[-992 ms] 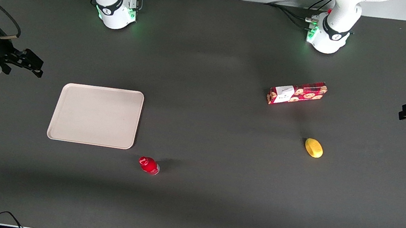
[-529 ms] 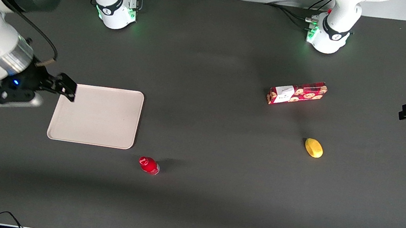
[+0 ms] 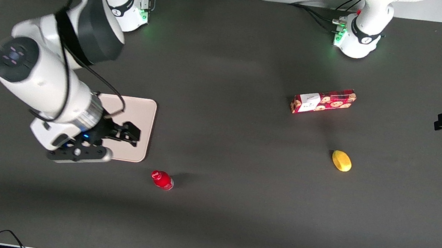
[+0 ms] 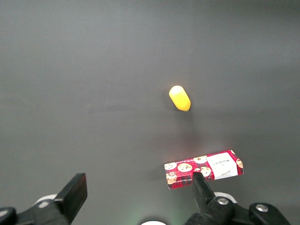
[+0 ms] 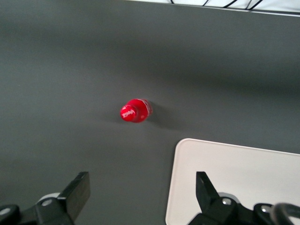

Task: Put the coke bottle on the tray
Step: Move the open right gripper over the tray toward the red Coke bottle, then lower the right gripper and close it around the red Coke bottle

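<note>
The small red coke bottle needs to go on the tray (image 3: 143, 108), so my right gripper will next grab the bottle by its capped top (image 3: 157, 175).
The coke bottle (image 3: 161, 179), small and bright red with a red cap, stands upright on the dark table, nearer the front camera than the tray. It also shows in the right wrist view (image 5: 135, 111). The beige tray (image 3: 143, 108) lies flat, partly hidden by my right arm; its corner shows in the right wrist view (image 5: 234, 178). My right gripper (image 3: 133, 134) hangs open and empty above the tray's corner nearest the bottle, a short way from the bottle. Its fingers (image 5: 77, 190) stand wide apart.
A long red patterned snack box (image 3: 323, 101) and a yellow lemon-like object (image 3: 341, 161) lie toward the parked arm's end of the table; both show in the left wrist view, the box (image 4: 204, 169) and the yellow object (image 4: 179, 98).
My right arm has swung in from the table's edge, across the tray, toward the bottle. The bottle and tray have not moved.
</note>
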You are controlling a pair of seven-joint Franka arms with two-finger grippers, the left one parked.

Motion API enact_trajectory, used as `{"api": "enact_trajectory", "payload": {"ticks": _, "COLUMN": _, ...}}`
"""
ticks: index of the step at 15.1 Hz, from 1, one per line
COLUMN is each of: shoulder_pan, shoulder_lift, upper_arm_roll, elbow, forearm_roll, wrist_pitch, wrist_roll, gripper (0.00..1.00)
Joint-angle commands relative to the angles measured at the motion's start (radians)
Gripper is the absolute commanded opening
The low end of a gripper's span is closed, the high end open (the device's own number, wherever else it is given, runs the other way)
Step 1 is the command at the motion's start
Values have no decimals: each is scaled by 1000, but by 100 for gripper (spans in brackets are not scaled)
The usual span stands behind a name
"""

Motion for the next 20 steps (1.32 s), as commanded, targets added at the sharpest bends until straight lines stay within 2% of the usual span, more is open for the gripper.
{"api": "enact_trajectory", "payload": {"ticks": 1, "shoulder_pan": 35, "shoulder_lift": 148, "upper_arm_roll": 0, "elbow": 66, "forearm_roll": -5, "wrist_pitch": 97, "wrist_roll": 53, "gripper": 100}}
{"api": "enact_trajectory", "payload": {"ticks": 4, "shoulder_pan": 48, "shoulder_lift": 214, "upper_arm_roll": 0, "elbow": 69, "forearm_roll": -8, "wrist_pitch": 154, "wrist_roll": 70, "gripper": 100}}
{"api": "enact_trajectory", "payload": {"ticks": 7, "shoulder_pan": 54, "shoulder_lift": 262, "upper_arm_roll": -1, "elbow": 71, "forearm_roll": -46, "wrist_pitch": 179, "wrist_roll": 73, "gripper": 100}}
{"api": "enact_trajectory", "payload": {"ticks": 15, "shoulder_pan": 57, "shoulder_lift": 322, "upper_arm_roll": -5, "elbow": 74, "forearm_roll": -47, "wrist_pitch": 259, "wrist_roll": 76, "gripper": 97}}
{"api": "enact_trajectory", "payload": {"ticks": 17, "shoulder_pan": 57, "shoulder_lift": 323, "upper_arm_roll": -5, "elbow": 75, "forearm_roll": -47, "wrist_pitch": 263, "wrist_roll": 76, "gripper": 87}}
{"api": "enact_trajectory", "payload": {"ticks": 20, "shoulder_pan": 62, "shoulder_lift": 323, "upper_arm_roll": -5, "elbow": 74, "forearm_roll": -47, "wrist_pitch": 276, "wrist_roll": 78, "gripper": 66}}
